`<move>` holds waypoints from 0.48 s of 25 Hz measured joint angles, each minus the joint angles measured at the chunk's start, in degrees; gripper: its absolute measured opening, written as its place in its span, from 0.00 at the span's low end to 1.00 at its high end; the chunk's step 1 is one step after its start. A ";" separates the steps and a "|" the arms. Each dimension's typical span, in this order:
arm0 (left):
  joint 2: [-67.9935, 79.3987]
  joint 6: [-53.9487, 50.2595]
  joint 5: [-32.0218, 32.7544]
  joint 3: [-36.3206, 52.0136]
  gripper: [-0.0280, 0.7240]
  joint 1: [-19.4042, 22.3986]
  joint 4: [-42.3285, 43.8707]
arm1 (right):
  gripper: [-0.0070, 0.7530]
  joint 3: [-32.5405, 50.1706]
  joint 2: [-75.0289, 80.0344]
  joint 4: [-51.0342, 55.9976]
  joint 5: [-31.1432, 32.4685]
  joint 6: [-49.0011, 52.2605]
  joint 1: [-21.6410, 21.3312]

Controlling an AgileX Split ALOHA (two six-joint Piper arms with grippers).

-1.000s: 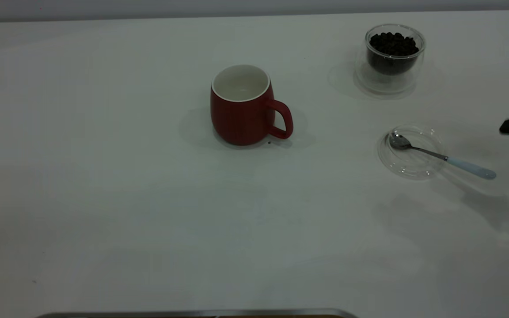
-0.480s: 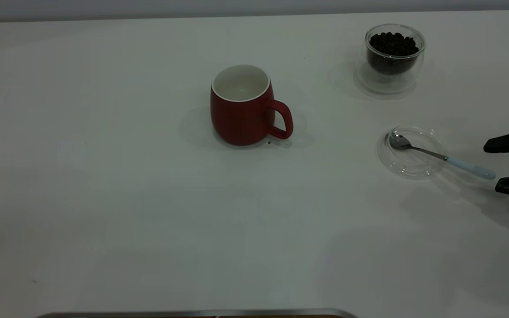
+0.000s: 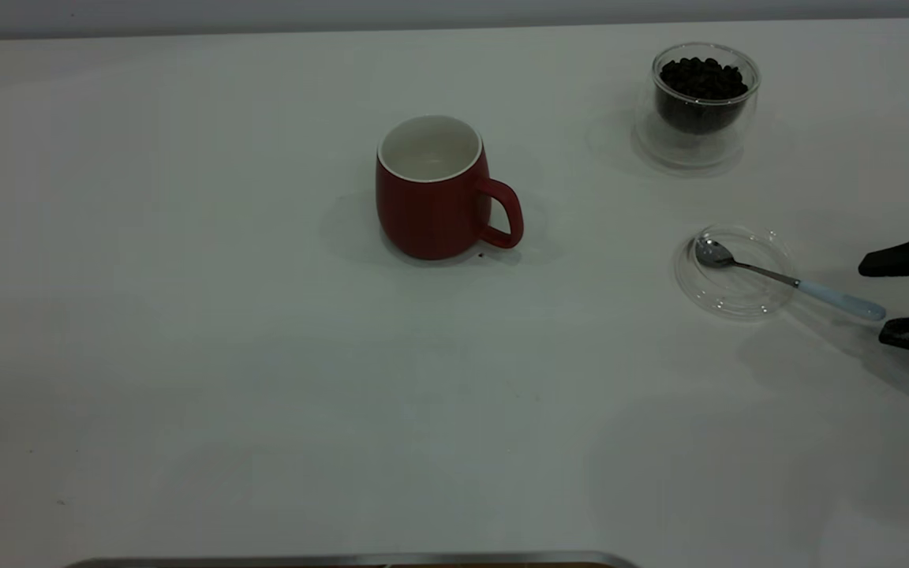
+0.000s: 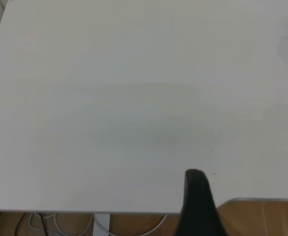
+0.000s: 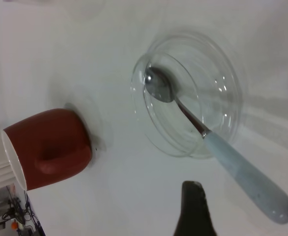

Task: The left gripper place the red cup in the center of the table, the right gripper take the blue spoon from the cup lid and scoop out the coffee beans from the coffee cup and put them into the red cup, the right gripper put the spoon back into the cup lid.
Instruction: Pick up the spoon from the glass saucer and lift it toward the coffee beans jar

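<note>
The fingers of the right gripper are still only at the end of the spoon's pale handle [image 3: 843, 301] [image 5: 248, 177], so the gripper should move about 2 cm along the handle toward the saucer before it closes on the spoon.
The red cup [image 3: 435, 189] stands upright and empty near the middle of the table [image 3: 226, 355], with its handle toward the right. The coffee cup [image 3: 703, 99] at the back right holds the coffee beans [image 3: 701, 79]. In front of it, the blue spoon [image 3: 802, 284] rests with its metal bowl in the glass saucer [image 3: 738, 304] and its pale handle sticking out over the table. My right gripper [image 3: 871, 301] is open, its two fingertips on either side of the handle's end and apart from it. The right wrist view shows the spoon [image 5: 242, 167], saucer [image 5: 222, 64], red cup [image 5: 50, 147] and one finger [image 5: 193, 209]. My left gripper shows only one finger [image 4: 195, 196], over the table's edge.
A tiny dark speck [image 3: 480, 254] lies on the table by the red cup's handle. A metal strip [image 3: 344, 560] runs along the near edge. The left wrist view shows a wooden floor [image 4: 262, 219] and cables beyond the table edge.
My right gripper has come in from the right edge and lowered toward the spoon handle's end, with its fingers still apart. The cups, saucer and spoon have not moved.
</note>
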 joint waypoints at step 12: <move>0.00 0.00 0.00 0.00 0.82 0.00 0.00 | 0.78 -2.84 3.78 0.00 2.30 -0.43 1.64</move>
